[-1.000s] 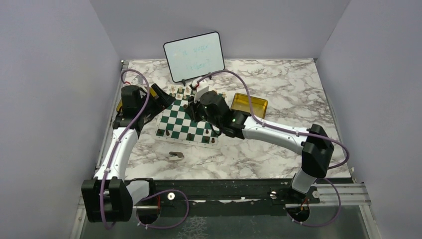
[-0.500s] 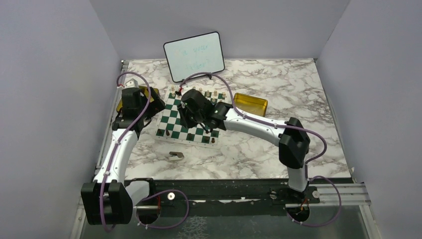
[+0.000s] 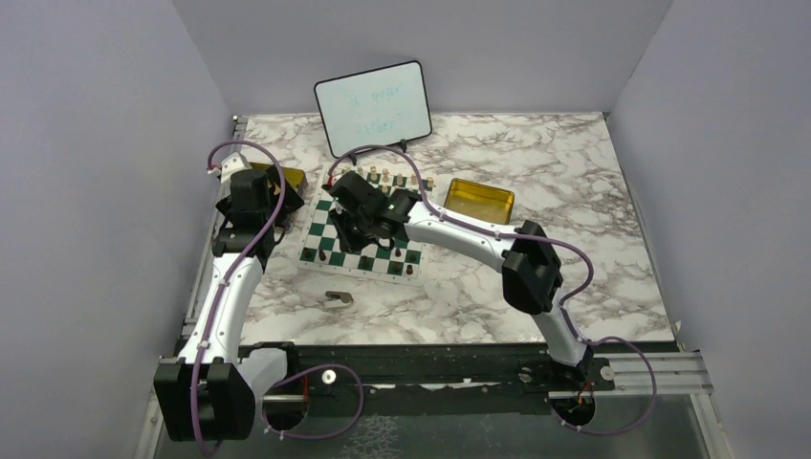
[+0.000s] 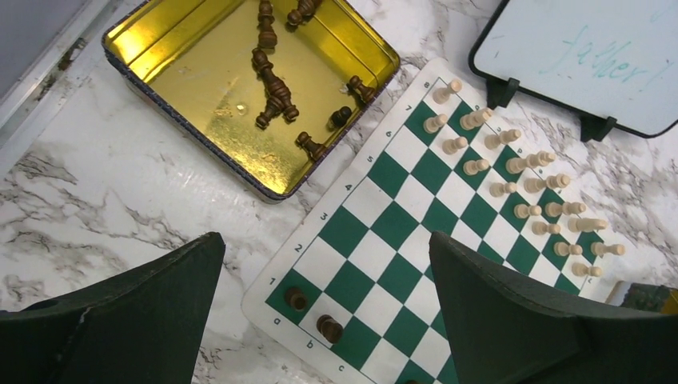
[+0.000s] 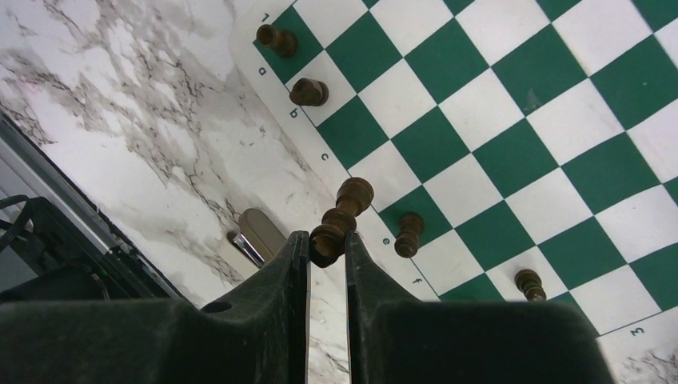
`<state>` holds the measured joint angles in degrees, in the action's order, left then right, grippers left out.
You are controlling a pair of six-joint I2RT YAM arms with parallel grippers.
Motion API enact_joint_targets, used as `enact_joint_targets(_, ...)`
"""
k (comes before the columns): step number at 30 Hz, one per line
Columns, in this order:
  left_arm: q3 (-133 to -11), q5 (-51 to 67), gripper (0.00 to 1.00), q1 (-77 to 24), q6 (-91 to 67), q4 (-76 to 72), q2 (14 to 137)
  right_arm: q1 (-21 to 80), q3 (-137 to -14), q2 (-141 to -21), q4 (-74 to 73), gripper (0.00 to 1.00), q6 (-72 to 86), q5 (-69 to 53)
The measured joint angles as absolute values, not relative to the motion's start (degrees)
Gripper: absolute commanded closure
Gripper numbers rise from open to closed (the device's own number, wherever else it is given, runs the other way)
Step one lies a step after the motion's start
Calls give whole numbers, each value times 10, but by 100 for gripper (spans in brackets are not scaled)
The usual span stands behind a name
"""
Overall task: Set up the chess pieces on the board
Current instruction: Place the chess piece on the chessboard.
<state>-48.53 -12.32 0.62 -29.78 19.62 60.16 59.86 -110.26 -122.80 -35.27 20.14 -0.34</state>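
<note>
I need to keep holding the dark brown piece with my right gripper and lower it about 6 cm first, until it stands on the near row's white square. The piece's base is still above that square, so the piece would drop if I opened now.
The green and white chessboard (image 3: pixel 356 229) lies mid-table; it also shows in the left wrist view (image 4: pixel 416 216) and the right wrist view (image 5: pixel 512 128). Light tan pieces (image 4: pixel 512 168) fill its far rows. A few dark brown pieces (image 5: pixel 308 92) stand on its near row. My right gripper (image 5: pixel 326 244) is shut on a dark brown piece (image 5: pixel 342 218) and holds it above the near row by the board's edge. My left gripper (image 4: pixel 324 312) is open and empty, above the board's left corner. More dark pieces (image 4: pixel 272 84) lie in the gold tin (image 4: pixel 184 88).
A second gold tin (image 3: pixel 479 200) sits right of the board. A white whiteboard (image 3: pixel 373 107) stands behind it. A small brownish-grey stapler (image 3: pixel 338 298) lies on the marble in front of the board, also in the right wrist view (image 5: pixel 257 232).
My right gripper has swung left across the board toward its near-left part. My left gripper has pulled back left, toward the gold tin.
</note>
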Motion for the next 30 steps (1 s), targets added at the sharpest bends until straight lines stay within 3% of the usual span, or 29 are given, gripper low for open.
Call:
enact_joint_targets(14,-485,-235,1,7,-339,225,602,580,-1156,-1303,-409,89,201,-43)
enact_joint_targets(30,-485,-250,1,7,-349,231,602,573,-1192,-1334,-434,88,201,-59)
